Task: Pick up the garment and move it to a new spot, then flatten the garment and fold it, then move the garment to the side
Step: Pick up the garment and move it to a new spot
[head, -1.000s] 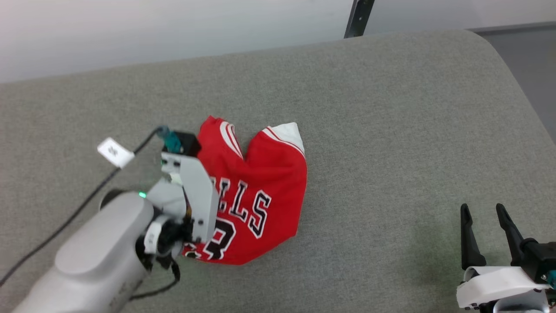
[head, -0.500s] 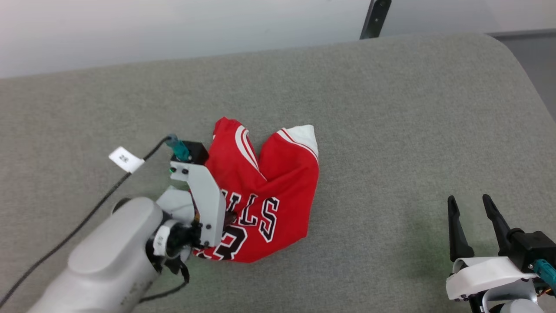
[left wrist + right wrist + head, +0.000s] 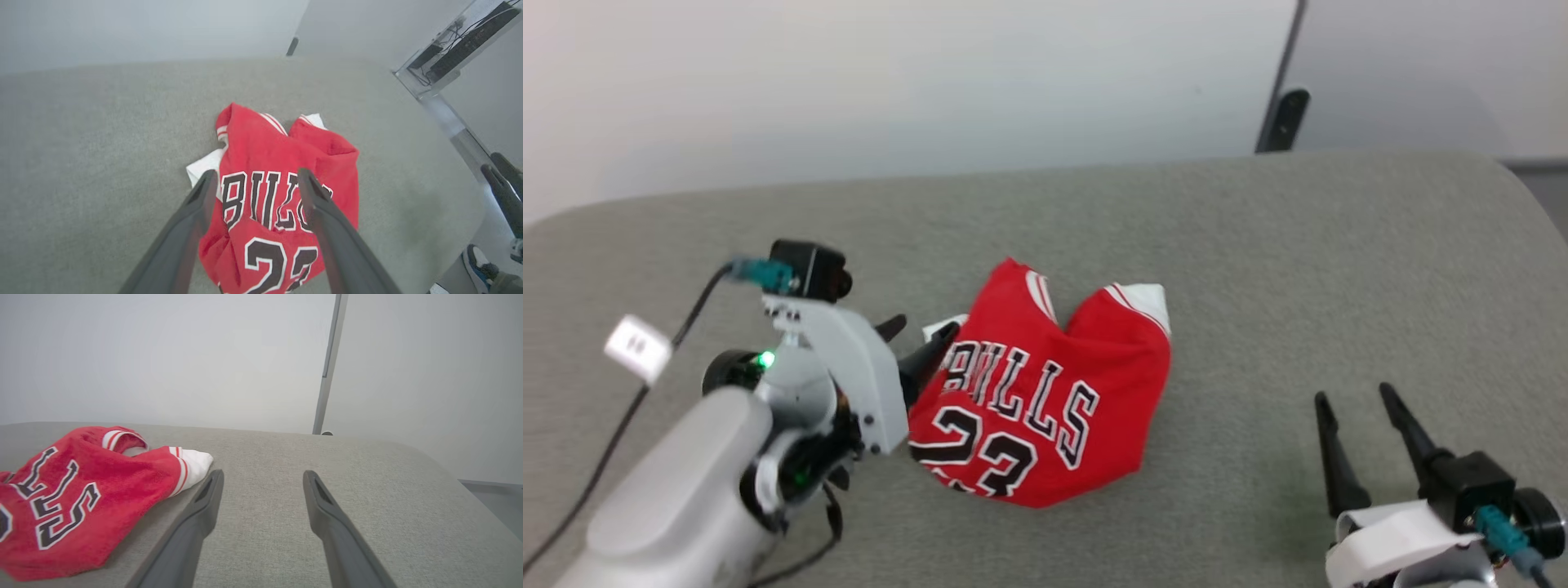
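Next, my left gripper pinches the garment by its white sleeve edge (image 3: 942,327), which pokes out loose while the red body (image 3: 1072,392) lies crumpled.
The garment (image 3: 1045,392), a red jersey T-shirt with black "BULLS" and "23" and white sleeves, lies crumpled in a heap on the grey padded table (image 3: 1258,269). My left gripper (image 3: 920,339) stands open at the heap's left edge, its fingers apart and nothing between them. In the left wrist view the garment (image 3: 282,179) lies below and beyond the spread fingers (image 3: 204,192). My right gripper (image 3: 1352,400) is open to the right of the heap, well apart from it. The right wrist view shows the garment (image 3: 81,490) at its left, with a white sleeve tip near the left finger.
The table's rounded far edge meets a pale wall with a dark upright post (image 3: 1278,114). A white tag (image 3: 637,349) hangs on my left arm's cable. A shelf with cables (image 3: 457,45) and a shoe (image 3: 476,261) lie beyond the table's right side.
My left gripper has opened, let go of the garment and drawn back to its left edge. The garment now lies with more of its lettering showing. The head camera has tilted up.
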